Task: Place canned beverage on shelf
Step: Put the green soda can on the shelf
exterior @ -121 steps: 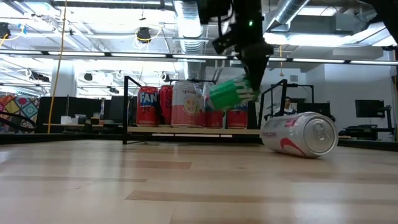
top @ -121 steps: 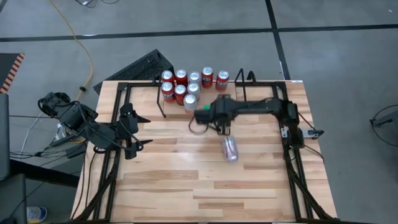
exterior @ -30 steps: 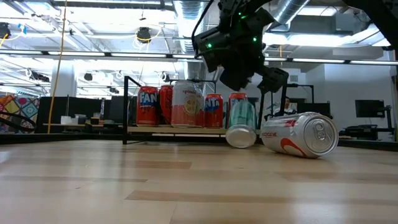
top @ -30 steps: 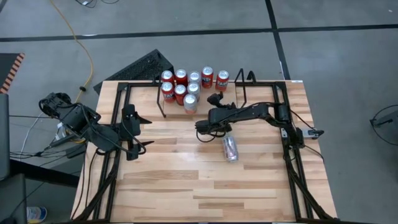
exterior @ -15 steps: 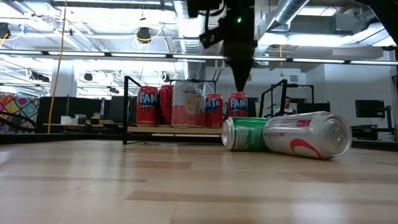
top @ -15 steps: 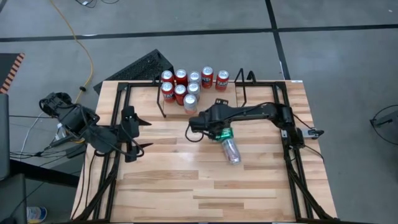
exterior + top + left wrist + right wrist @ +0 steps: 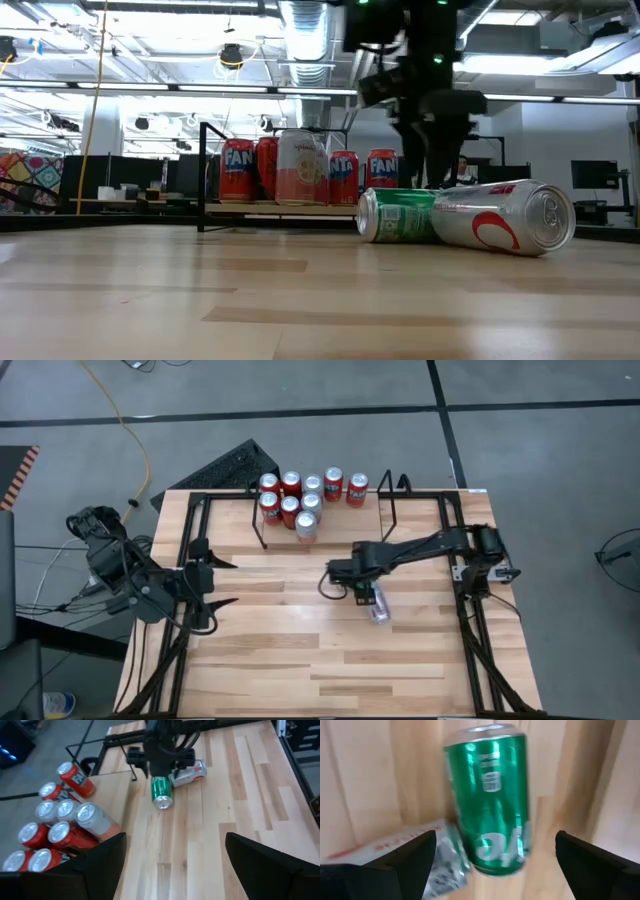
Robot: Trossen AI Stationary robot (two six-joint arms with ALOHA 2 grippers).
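I need to grab the green can by its cylindrical side [image 7: 490, 805] with my right gripper next.
A green can [image 7: 487, 795] lies on its side on the wooden table, and shows in the low view too as the green can [image 7: 395, 215]. Beside it lies a silver can [image 7: 505, 215], seen from above as the silver can [image 7: 378, 603]. My right gripper [image 7: 355, 585] hangs over the green can, pointing down and open, one finger to each side and clear of it. The shelf [image 7: 385, 505], a black wire rack with a wooden board at the far edge, carries several red cans [image 7: 300, 495] standing upright. My left gripper [image 7: 215, 578] waits open at the table's left side.
Black rails [image 7: 470, 620] run along the table's left and right sides. The shelf's near right part [image 7: 370, 510], beside the red cans, is bare wood. Open wood [image 7: 300, 650] stretches across the near half of the table.
The green can, which my right gripper held a few seconds ago, now lies on its side against the silver can. The silver can has shifted a little toward the near right. My right gripper, now open, has turned to point down over the green can.
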